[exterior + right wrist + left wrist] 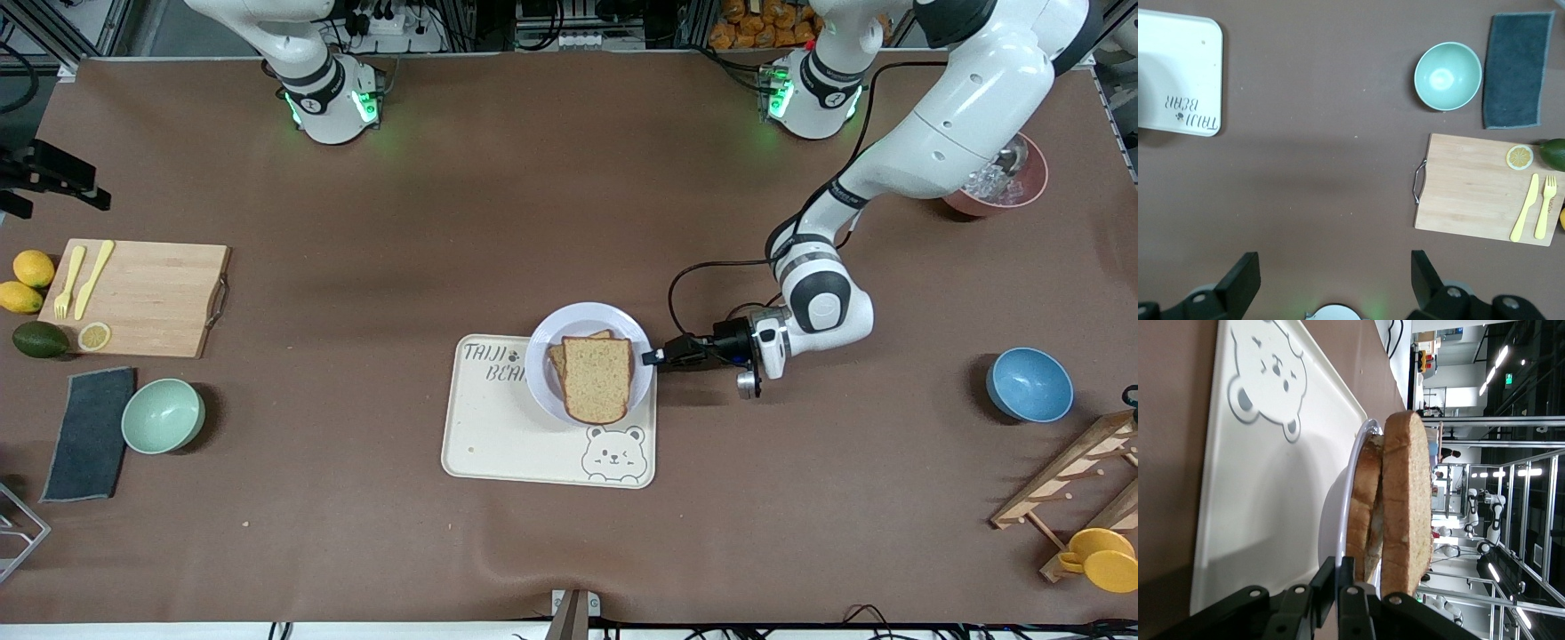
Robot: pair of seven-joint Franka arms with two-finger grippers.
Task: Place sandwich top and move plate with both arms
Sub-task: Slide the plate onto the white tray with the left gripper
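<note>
I should keep my left gripper closed on the plate: the plate's rim [539,395] is above the cream tray [507,436]. I should lower the plate about 5 cm and move it about 4 cm toward the tray's bear drawing first, then let go.
The plate [580,318] is held a little above the cream bear tray [507,436], over the tray's corner toward the left arm's end. The sandwich top [597,378], a speckled brown slice, lies on a lower slice on the plate. My left gripper [653,357] is low at the plate's edge, shut on its rim. In the left wrist view the rim [1355,487] runs between my fingers [1346,577], with the sandwich top [1407,507] stacked above the tray [1258,507]. My right gripper [1333,267] is open and empty, high over bare table; the front view shows its fingers at the left edge.
A cutting board [147,298] with yellow cutlery, a green bowl [163,415] and a dark cloth [89,434] lie toward the right arm's end. A blue bowl [1029,384], a pink bowl [1009,187] and a wooden rack [1076,484] stand toward the left arm's end.
</note>
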